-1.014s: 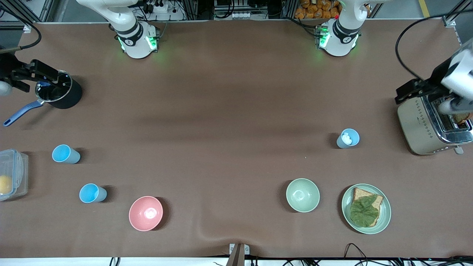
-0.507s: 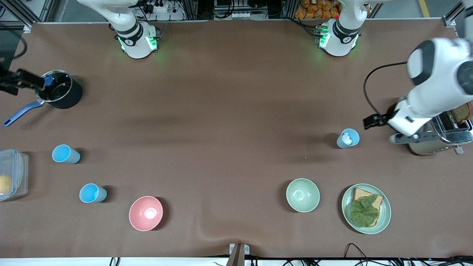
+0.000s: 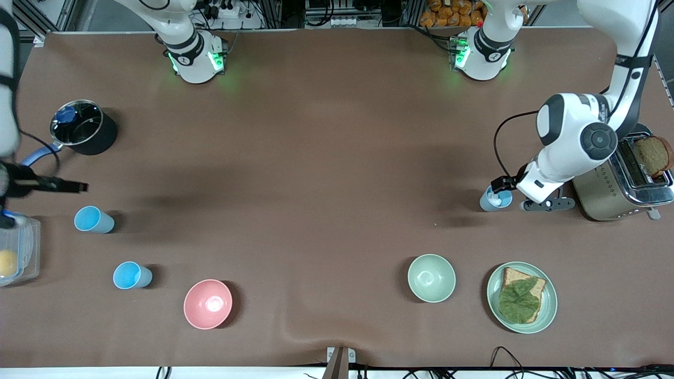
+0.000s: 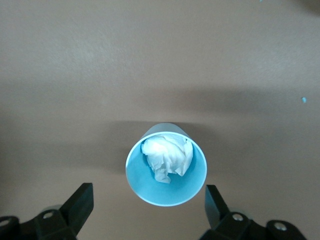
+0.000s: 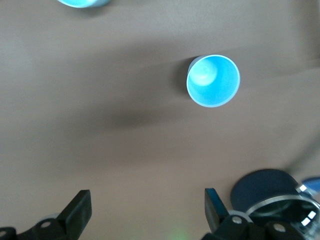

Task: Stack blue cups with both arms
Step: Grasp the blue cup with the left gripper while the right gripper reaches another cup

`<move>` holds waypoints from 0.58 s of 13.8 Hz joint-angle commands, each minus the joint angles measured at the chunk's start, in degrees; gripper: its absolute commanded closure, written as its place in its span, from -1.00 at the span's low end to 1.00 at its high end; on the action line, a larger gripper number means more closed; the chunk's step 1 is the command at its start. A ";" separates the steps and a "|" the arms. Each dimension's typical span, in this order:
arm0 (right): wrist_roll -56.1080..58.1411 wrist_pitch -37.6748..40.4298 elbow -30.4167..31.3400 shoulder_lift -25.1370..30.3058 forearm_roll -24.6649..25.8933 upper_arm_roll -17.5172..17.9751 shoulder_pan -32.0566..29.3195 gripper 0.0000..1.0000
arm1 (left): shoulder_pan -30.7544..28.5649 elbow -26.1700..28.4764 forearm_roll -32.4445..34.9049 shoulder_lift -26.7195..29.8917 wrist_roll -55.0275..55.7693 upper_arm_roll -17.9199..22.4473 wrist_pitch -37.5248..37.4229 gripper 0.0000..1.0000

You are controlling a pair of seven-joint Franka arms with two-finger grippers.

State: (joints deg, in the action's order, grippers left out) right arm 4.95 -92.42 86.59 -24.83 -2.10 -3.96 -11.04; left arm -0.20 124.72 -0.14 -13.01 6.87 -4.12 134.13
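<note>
I will next use my right gripper to grab the blue cup nearer the pot by its rim [image 3: 88, 207]. Then I will stack that cup with the cup holding crumpled paper [image 3: 495, 199].
Three blue cups stand on the brown table. One cup [image 3: 493, 200] at the left arm's end holds crumpled white paper. My left gripper [image 3: 513, 196] hangs over it, open; in the left wrist view the cup [image 4: 150, 187] lies between and just ahead of the spread fingers [image 4: 148, 201]. Two empty cups stand at the right arm's end: one [image 3: 93, 219] nearer the pot, one [image 3: 131, 275] nearer the front camera. My right gripper [image 3: 58, 185] is open over bare table between pot and cup. The right wrist view shows that cup [image 5: 213, 80] ahead of the gripper [image 5: 147, 205].
A black pot [image 3: 84, 134] with a blue handle, seen also in the right wrist view [image 5: 265, 190]. A clear container [image 3: 18, 247] at the table's end. A pink bowl [image 3: 207, 303], a pale green bowl [image 3: 431, 277], a plate [image 3: 492, 295] with bread and lettuce, a toaster [image 3: 595, 192] with bread.
The left arm swung from the toaster to over the cup with paper. The right arm moved from the pot toward the front camera, near the closest empty cup.
</note>
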 commanded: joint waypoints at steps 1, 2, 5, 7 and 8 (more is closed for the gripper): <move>-0.55 -1.78 -1.78 -5.38 0.60 0.71 -0.99 -1.00 | -0.33 0.27 0.58 -2.18 -1.07 -0.10 3.32 -0.61; -0.47 -4.84 -1.78 -8.28 0.60 0.71 -1.61 -1.00 | -0.41 0.09 0.58 -3.06 -1.07 -0.01 4.11 -0.57; -0.38 -9.53 -1.77 -11.29 0.78 0.62 -3.19 -1.00 | -0.85 0.18 0.67 -4.82 -1.07 -0.10 6.49 -0.08; -0.47 -13.02 -1.69 -13.04 2.61 0.71 -3.46 -1.00 | -0.85 0.18 0.67 -5.44 -1.07 -0.10 7.54 0.53; -0.38 -15.31 -1.17 -13.58 2.71 0.71 -3.72 -1.00 | -0.76 0.09 0.67 -5.53 -1.07 -0.18 7.63 0.84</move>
State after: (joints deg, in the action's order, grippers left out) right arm 4.90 -105.52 86.40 -37.20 -0.82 -4.20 -13.75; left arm -0.60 124.81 -0.14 -18.40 6.85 -4.07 140.66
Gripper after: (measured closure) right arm 0.000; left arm 0.590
